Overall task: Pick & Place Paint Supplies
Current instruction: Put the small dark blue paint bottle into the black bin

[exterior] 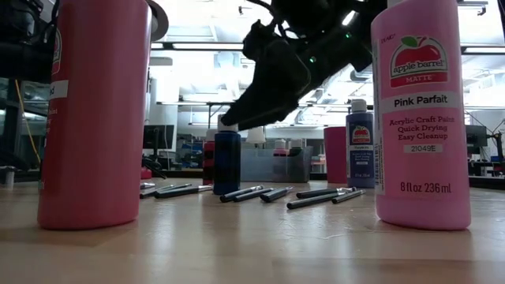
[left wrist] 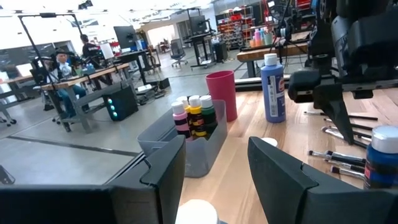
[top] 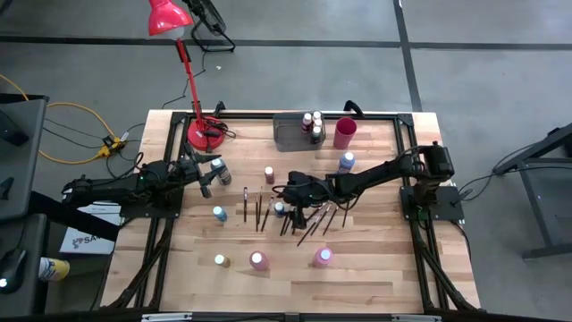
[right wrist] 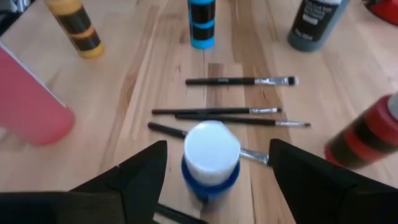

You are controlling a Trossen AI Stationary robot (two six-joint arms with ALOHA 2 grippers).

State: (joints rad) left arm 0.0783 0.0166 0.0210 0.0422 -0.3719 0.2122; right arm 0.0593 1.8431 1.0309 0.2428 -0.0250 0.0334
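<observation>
My right gripper closes on the white cap (right wrist: 212,149) of the blue bottle now, since the ends of its fingers are level with the cap in the right wrist view.
My right gripper (top: 288,195) (right wrist: 217,144) is open and hangs over a small blue paint bottle with a white cap (right wrist: 211,158) (top: 279,208). Its fingers stand on either side of the cap, apart from it. Thin dark-handled brushes (top: 308,219) (right wrist: 239,81) lie flat around that bottle. My left gripper (top: 207,177) (left wrist: 214,155) is open at the table's left, beside a dark bottle with a pale cap (top: 219,167). A white cap (left wrist: 196,213) shows low between its fingers. Other bottles stand upright: pink (top: 323,257) (top: 258,260), yellow (top: 220,260), blue (top: 219,213) (top: 347,161) and dark red (top: 269,173).
A grey bin (top: 290,134) at the far edge holds several bottles (left wrist: 194,115); a red cup (top: 345,132) stands beside it. A red desk lamp (top: 204,134) stands at the far left. The near strip of table (top: 286,286) is bare wood. People sit in the room beyond (left wrist: 62,68).
</observation>
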